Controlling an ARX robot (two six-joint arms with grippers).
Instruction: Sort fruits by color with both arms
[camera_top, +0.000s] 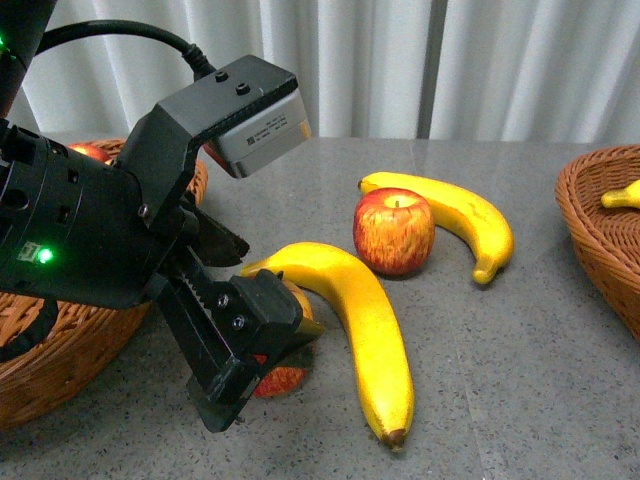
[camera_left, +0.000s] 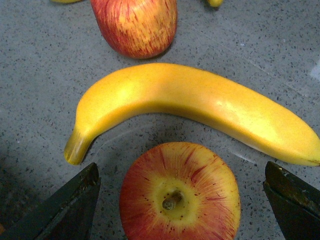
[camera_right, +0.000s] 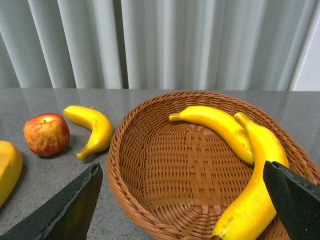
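Next, my left gripper grabs the apple by its round sides. Then this red fruit goes into the apple basket (camera_top: 60, 360).
My left gripper (camera_top: 275, 290) is open and low over a red-and-yellow apple (camera_top: 282, 381). In the left wrist view the apple (camera_left: 180, 195) sits stem-up between the two spread fingers (camera_left: 75, 200), not touched. A long banana (camera_left: 200, 107) lies just beyond it, also seen in the front view (camera_top: 365, 320). A second apple (camera_top: 394, 232) and a second banana (camera_top: 455, 215) lie farther back. My right gripper (camera_right: 182, 170) is open and empty over the right wicker basket (camera_right: 150, 150), which holds two bananas (camera_right: 220, 127).
A left wicker basket (camera_top: 60, 340) with a red apple (camera_top: 90, 152) stands behind my left arm. The right basket (camera_top: 600, 220) with a banana (camera_top: 622, 196) is at the table's right edge. White curtains hang behind the grey table.
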